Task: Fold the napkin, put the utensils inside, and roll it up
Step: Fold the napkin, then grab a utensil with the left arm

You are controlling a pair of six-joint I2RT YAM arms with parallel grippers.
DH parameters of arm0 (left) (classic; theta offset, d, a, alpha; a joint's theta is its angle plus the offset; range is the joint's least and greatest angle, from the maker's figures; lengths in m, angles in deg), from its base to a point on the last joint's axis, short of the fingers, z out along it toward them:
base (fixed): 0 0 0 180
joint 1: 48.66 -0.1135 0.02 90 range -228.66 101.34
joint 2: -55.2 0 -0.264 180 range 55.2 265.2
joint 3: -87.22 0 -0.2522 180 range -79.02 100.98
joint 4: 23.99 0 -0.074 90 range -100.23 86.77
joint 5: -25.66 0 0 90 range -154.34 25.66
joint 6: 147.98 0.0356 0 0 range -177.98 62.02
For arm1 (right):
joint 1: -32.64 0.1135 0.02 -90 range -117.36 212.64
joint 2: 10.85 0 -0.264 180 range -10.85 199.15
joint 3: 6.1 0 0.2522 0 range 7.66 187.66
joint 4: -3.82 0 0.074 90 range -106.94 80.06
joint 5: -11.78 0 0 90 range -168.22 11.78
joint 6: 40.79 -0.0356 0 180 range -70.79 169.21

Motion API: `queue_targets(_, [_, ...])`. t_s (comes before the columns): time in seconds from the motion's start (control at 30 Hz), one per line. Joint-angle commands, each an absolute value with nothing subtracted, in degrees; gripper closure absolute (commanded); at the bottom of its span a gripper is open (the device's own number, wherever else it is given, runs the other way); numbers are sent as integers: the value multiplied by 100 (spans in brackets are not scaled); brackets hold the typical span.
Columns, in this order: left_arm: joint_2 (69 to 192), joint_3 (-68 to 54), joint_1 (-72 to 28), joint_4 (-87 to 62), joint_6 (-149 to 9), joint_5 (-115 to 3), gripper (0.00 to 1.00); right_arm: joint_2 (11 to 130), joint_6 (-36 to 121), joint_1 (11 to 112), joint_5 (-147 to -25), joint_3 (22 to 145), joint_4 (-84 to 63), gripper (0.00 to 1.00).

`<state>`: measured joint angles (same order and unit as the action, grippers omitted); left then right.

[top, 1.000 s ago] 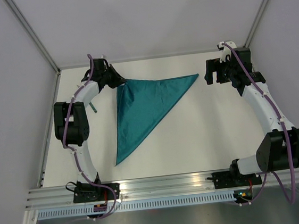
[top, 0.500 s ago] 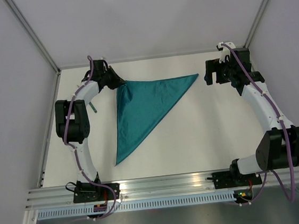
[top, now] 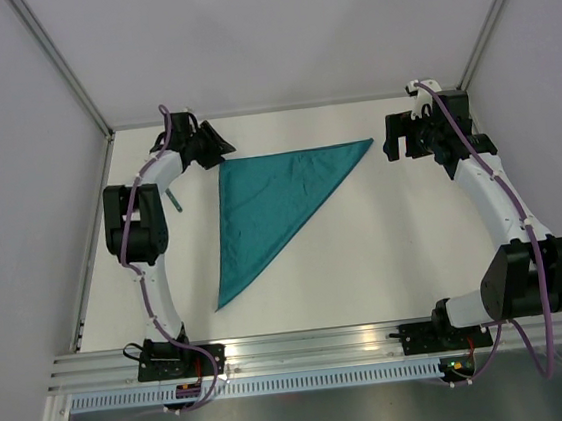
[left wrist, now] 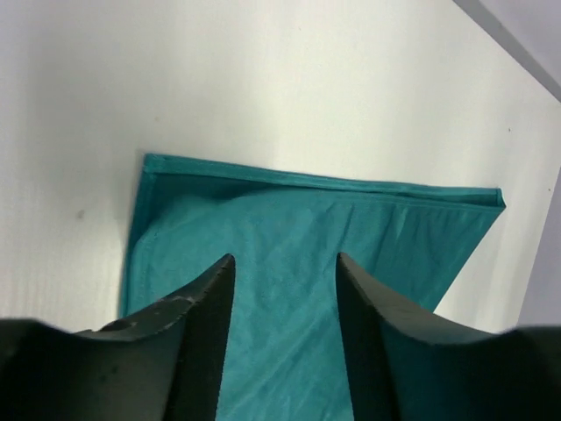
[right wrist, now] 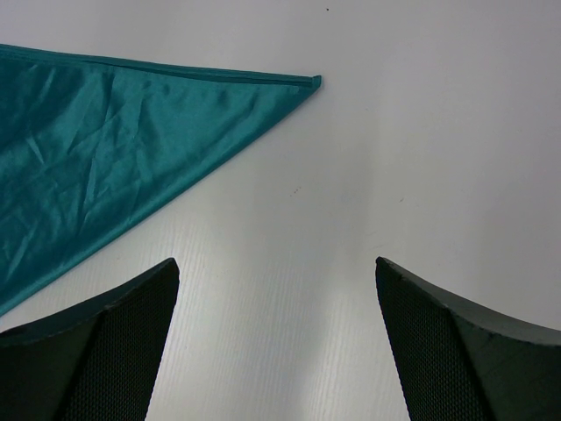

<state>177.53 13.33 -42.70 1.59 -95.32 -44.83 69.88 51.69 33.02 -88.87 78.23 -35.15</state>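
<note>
The slim utensil should lie flat along the napkin's long edge, so the left gripper will next grab it by its green handle (top: pixel 174 201).
The teal napkin (top: pixel 265 197) lies flat on the white table, folded into a triangle with its long point toward the near left. My left gripper (top: pixel 216 149) hovers just off the napkin's far-left corner. In the left wrist view this gripper (left wrist: pixel 285 257) is open, with only the cloth (left wrist: pixel 307 263) below its fingers. My right gripper (top: pixel 395 143) is wide open just right of the napkin's far-right tip (right wrist: pixel 311 81), over bare table (right wrist: pixel 351 175). One slim utensil (top: pixel 172 200) shows beside the left arm, left of the napkin.
Metal frame posts and white walls enclose the table on three sides. The left arm's links (top: pixel 137 226) stand along the table's left edge, the right arm's (top: pixel 502 207) along the right. The rail with both bases runs across the near edge.
My left gripper has opened and let go of the napkin's far-left corner, which now lies flat. The gripper drew back slightly to the far left. The right arm barely moved.
</note>
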Motion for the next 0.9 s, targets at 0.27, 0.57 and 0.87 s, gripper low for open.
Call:
queue_targets(0.27, [16728,985,-4778,435,-9340,-6104,32,7071,5203,3308,-9043,8097,-3692,2])
queue_targets(0.57, [16489,641,-4848,1684,-9393,-7856,43,7036,5202,3308,-9245,8105,-3745,3])
queue_targets(0.87, [16972,798,-5252,2045,-9296,-7849,44,7036,5211,3299,-9316,8114,-3771,3])
